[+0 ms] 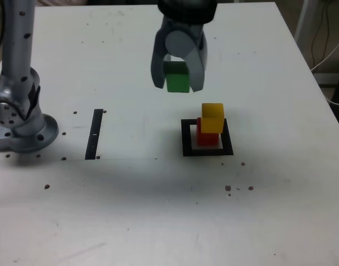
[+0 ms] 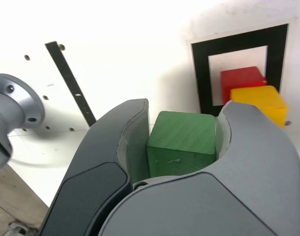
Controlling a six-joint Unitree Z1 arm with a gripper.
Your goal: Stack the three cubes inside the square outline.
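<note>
The green cube hangs to one side of the yellow cube and would miss the stack if released now, so it is too early to open my gripper. I should first move the green cube about 6 cm across, over the yellow cube, and lower it about 3 cm.
My gripper (image 1: pixel 178 83) is shut on the green cube (image 1: pixel 177 77), holding it in the air above the table, behind and to the exterior view's left of the square outline (image 1: pixel 185 141). In the wrist view the green cube (image 2: pixel 184 142) sits clamped between the two grey fingers (image 2: pixel 132 147). Inside the black square outline (image 2: pixel 201 73) the red cube (image 1: pixel 201 136) rests on the white centre, with the yellow cube (image 1: pixel 212 117) stacked on it, shifted slightly toward the exterior view's right. The red cube (image 2: pixel 240 78) and yellow cube (image 2: pixel 260 98) also show in the wrist view.
A thin black strip (image 1: pixel 95 134) lies on the white table (image 1: pixel 158 210) at the exterior view's left of the outline. The arm's grey base (image 1: pixel 19 119) stands at the far left. Small dark specks dot the table surface.
</note>
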